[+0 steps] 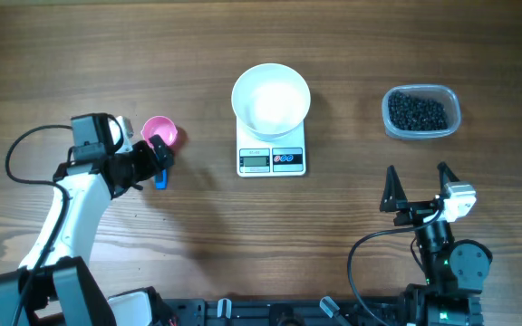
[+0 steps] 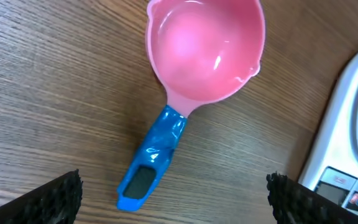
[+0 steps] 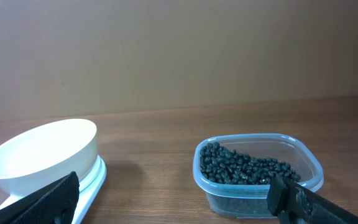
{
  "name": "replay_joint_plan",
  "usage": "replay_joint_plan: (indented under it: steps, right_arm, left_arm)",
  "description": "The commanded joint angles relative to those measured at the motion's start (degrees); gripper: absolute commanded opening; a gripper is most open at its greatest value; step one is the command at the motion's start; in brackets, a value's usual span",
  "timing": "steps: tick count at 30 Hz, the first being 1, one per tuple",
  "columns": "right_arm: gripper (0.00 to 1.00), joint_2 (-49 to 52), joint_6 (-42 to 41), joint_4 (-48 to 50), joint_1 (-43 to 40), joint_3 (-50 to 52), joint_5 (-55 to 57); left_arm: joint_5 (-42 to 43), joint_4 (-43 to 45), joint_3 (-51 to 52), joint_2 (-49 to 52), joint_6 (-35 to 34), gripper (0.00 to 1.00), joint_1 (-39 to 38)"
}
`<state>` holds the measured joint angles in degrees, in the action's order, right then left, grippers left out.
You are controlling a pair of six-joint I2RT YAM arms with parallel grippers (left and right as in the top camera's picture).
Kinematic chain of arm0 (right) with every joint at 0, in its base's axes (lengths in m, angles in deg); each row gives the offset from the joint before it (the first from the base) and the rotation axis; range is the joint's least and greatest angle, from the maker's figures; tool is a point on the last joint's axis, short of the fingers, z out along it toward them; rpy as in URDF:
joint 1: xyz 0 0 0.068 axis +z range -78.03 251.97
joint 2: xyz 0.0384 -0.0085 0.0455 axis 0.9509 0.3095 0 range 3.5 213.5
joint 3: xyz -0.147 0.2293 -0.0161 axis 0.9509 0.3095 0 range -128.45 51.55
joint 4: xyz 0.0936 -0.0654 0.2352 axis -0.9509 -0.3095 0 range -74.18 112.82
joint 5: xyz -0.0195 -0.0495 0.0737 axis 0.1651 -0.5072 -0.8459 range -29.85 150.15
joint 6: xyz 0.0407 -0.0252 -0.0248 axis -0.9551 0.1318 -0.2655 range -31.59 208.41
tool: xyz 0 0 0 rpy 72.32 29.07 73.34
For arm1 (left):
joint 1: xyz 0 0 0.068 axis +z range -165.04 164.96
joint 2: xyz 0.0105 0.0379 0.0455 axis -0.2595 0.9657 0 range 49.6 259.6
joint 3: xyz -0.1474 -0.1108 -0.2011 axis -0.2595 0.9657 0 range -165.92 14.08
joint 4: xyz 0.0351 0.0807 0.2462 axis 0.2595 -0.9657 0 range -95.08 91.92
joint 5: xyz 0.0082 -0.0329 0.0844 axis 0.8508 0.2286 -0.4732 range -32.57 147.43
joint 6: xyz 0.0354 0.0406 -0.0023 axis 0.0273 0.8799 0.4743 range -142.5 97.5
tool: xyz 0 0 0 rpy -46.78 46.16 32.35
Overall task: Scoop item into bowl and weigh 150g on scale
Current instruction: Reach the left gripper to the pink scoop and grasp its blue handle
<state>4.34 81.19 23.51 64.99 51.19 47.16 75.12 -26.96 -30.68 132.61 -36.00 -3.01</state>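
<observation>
I need to grab the scoop's blue handle close to the pink part with my left gripper. The handle's end then stays free to hand over to my right gripper.
The white bowl [image 1: 271, 96] [image 3: 45, 154] stands empty on the white scale [image 1: 272, 159], whose display faces the near edge. The item, small black beads [image 1: 416, 110] [image 3: 244, 168], lies heaped in a clear plastic tub [image 1: 421, 112] [image 3: 258, 180] at the right. A pink scoop [image 1: 160, 133] [image 2: 204, 50] with a blue handle [image 2: 150, 160] lies on the table left of the scale [image 2: 344, 162]. My left gripper [image 1: 159, 158] [image 2: 174, 202] is open just above the handle, one finger on each side of it, not touching. My right gripper [image 1: 417, 185] [image 3: 173, 202] is open and empty, near the front right.
The left arm [image 1: 71, 208] reaches in from the front left. The right arm's base [image 1: 447, 263] sits at the front edge. Bare wooden table [image 1: 333, 226] lies between the scale and the right gripper.
</observation>
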Motion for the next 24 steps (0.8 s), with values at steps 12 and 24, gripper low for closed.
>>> replay_joint_plan:
  steps: [12,24]
  right_arm:
    - [1.0,-0.42,1.05,0.17,0.17,0.07,0.52]
    - [1.0,-0.42,1.05,0.17,0.17,0.07,0.52]
  left_arm:
    - [17.25,5.35,-0.48,14.86,7.3,1.0,3.61]
    - [13.51,6.32,-0.48,17.64,7.28,0.56,3.08]
